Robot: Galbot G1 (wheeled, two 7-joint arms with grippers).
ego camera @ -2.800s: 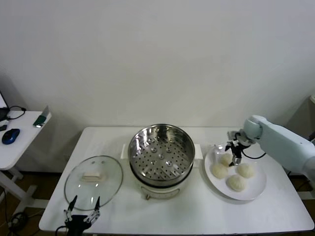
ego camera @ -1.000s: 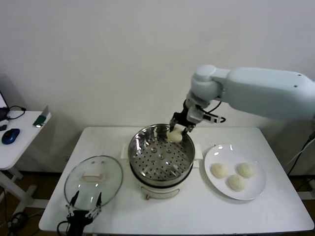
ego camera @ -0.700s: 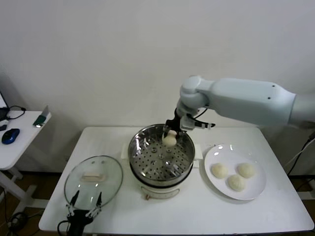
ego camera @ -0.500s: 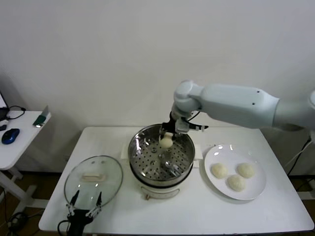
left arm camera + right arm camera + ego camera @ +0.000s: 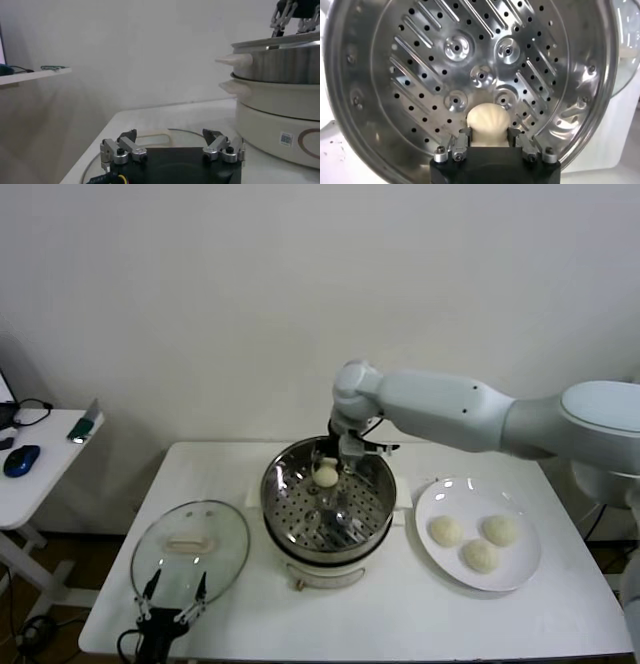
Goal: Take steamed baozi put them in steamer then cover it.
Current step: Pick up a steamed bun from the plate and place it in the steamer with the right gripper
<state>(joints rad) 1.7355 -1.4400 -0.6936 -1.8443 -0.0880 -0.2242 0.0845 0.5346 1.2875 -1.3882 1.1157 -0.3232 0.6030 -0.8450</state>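
The bun's base is over the steamer's bottom with the holes, inside the steamer's rim, so my right gripper needs to let go of the bun.
The steamer (image 5: 277, 496), a shiny perforated steel basket on a cream pot base, stands mid-table. My right gripper (image 5: 328, 474) hangs over its back half, shut on one steamed baozi (image 5: 326, 475). In the right wrist view that bun (image 5: 488, 120) sits between the fingers of the right gripper (image 5: 488, 134), above the perforated floor of the steamer (image 5: 420, 60). Three more baozi (image 5: 446, 531) lie on the white plate (image 5: 519, 573). The glass cover (image 5: 190, 556) lies flat left of the steamer. My left gripper (image 5: 172, 591) waits open at its near edge, also seen as the left gripper (image 5: 172, 145) just above the cover (image 5: 150, 135).
The pot base (image 5: 280, 117) rises just right of my left gripper. A side table (image 5: 35, 454) with a blue mouse stands to the far left. The plate lies close to the table's right edge.
My right arm has carried the bun from the plate up and leftward over the basket. The plate holds three buns instead of several. The left arm has stayed still.
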